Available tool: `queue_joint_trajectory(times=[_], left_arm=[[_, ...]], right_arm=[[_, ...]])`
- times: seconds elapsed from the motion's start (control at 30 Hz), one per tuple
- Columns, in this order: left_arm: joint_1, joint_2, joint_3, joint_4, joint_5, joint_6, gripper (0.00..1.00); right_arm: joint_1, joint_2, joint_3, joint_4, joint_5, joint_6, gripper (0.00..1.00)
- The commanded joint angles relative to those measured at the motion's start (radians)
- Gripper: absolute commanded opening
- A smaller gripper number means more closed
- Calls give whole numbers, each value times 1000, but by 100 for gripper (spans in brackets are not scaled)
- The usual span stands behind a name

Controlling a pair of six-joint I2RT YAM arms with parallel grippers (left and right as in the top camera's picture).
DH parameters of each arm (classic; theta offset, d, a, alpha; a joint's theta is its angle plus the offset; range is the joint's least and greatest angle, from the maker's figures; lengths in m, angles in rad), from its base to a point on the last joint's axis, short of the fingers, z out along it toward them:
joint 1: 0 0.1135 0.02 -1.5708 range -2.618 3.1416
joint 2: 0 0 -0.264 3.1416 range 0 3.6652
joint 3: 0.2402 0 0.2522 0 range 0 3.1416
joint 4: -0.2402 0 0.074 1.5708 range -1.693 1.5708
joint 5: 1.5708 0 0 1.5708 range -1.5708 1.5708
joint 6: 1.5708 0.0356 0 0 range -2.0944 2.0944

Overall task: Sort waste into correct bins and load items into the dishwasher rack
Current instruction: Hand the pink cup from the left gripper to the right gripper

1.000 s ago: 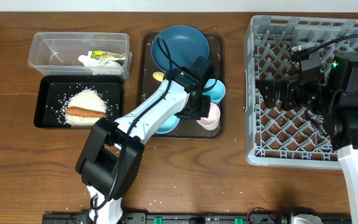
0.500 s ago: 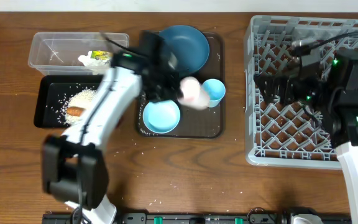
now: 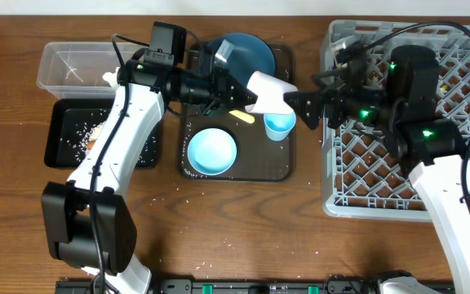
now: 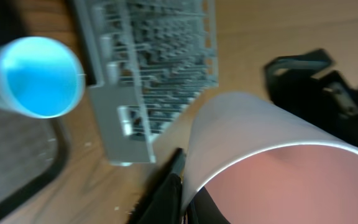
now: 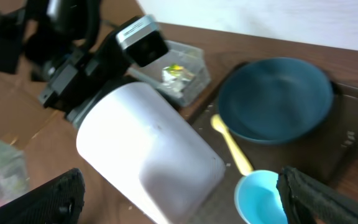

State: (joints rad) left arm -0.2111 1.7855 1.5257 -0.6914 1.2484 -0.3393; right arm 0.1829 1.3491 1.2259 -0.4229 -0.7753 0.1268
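Observation:
My right gripper is about to grab the pink cup around its loose closed end [image 3: 285, 98], opposite the cup's rim, to load it opening down into the rack [image 3: 382, 184].
My left gripper [image 3: 237, 90] is shut on the pink cup [image 3: 269, 91] and holds it sideways above the brown tray; the cup also shows in the left wrist view [image 4: 272, 155]. My right gripper [image 3: 304, 108] is open, its fingers either side of the cup's free end [image 5: 148, 149], not closed on it. The dark blue bowl [image 3: 243, 51], yellow spoon [image 3: 241, 117], light blue cup [image 3: 280, 125] and light blue bowl [image 3: 212, 151] lie on the tray. The grey rack [image 3: 382, 184] is at the right. The clear tub [image 3: 72, 61] holds crumpled paper [image 5: 178, 73]. The black tray [image 3: 64, 139] holds rice, mostly hidden by my left arm.
The brown serving tray [image 3: 282, 167] lies between the bins and the rack. Loose rice grains are scattered on the wooden table in front of it. My left arm crosses over the clear tub and the black tray.
My left gripper lifted the pink cup off the brown tray. My right arm moved left out of the rack to meet the cup.

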Motion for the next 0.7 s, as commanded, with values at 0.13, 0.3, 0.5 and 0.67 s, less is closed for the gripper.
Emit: queue_joint_trajectory(times=[0.13,0.3,0.5,0.67], left_arm=[[3,-7,14,28,207,8,6],[3,-7,14,29,228,2,6],[3,-7,14,29,306,2,6],[3,-7,14,28,319,2,7]], right_arm=[[28,18,16,14,-89,17,95],[41,35,16,35,-127,6,93],[59,56,16,77,-199,-13,86],[67,61,16,114,-229,-12,80]])
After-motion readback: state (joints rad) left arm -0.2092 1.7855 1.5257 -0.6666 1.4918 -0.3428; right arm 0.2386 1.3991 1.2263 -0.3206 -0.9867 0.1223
